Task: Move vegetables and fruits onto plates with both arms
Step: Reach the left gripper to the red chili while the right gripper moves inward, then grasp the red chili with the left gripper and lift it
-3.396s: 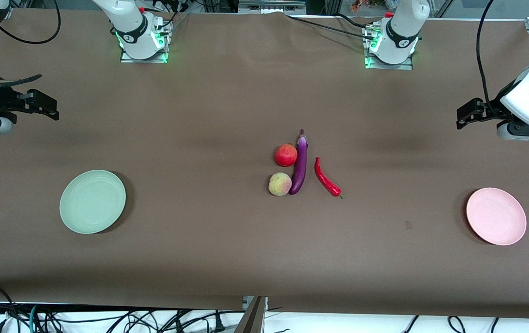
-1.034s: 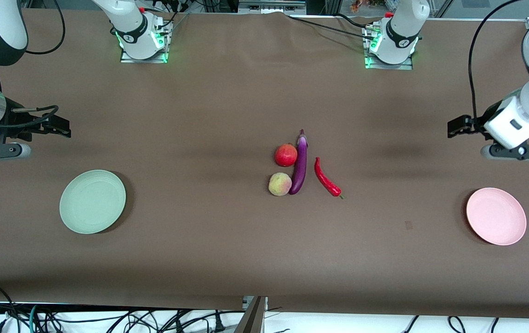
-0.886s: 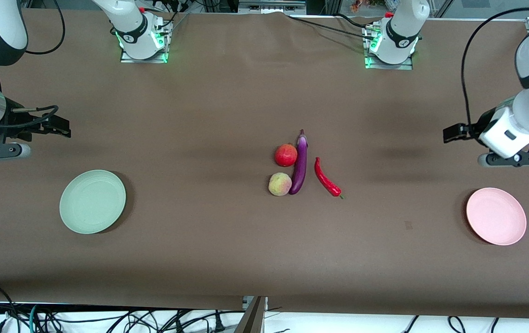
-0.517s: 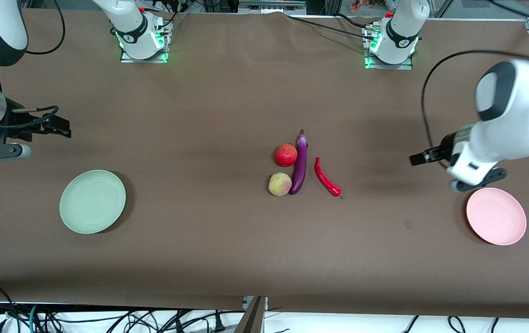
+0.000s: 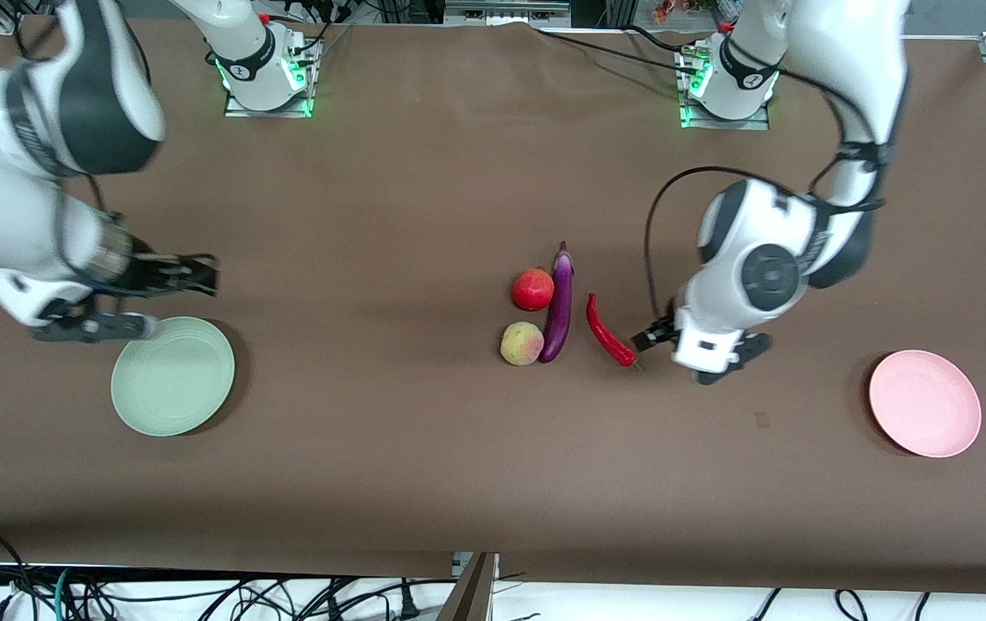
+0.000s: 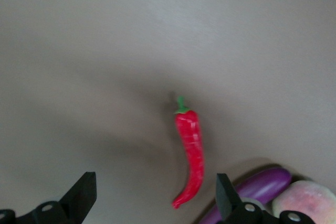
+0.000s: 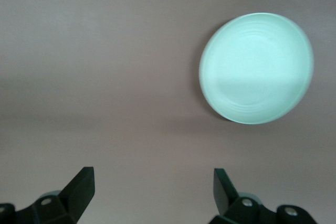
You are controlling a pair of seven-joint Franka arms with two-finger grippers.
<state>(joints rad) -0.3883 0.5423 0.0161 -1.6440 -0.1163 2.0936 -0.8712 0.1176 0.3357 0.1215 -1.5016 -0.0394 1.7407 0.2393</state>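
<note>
My left gripper next takes the red chili by its curved body below the stem (image 5: 606,336), to move it to the pink plate (image 5: 925,403).
The purple eggplant (image 5: 560,302) lies mid-table with the red fruit (image 5: 532,289) and the peach (image 5: 522,343) touching it on the right arm's side. The red chili (image 5: 610,331) lies apart on the left arm's side. My left gripper (image 5: 655,335) is open and empty, over the table just beside the chili's stem end. Its wrist view shows the chili (image 6: 190,150), the eggplant (image 6: 257,190) and the peach (image 6: 307,200) ahead of the open gripper (image 6: 155,184). My right gripper (image 5: 199,278) is open and empty, over the table by the mint green plate (image 5: 172,375), which also shows in the right wrist view (image 7: 255,75). The pink plate (image 5: 925,403) is empty.
The brown table cover (image 5: 423,448) carries only these things. The arm bases (image 5: 264,73) stand along the edge farthest from the front camera. Cables hang below the table's near edge (image 5: 475,565).
The left arm has swung in from its end of the table to beside the chili. The right arm has moved down toward the green plate. The produce and plates have not moved.
</note>
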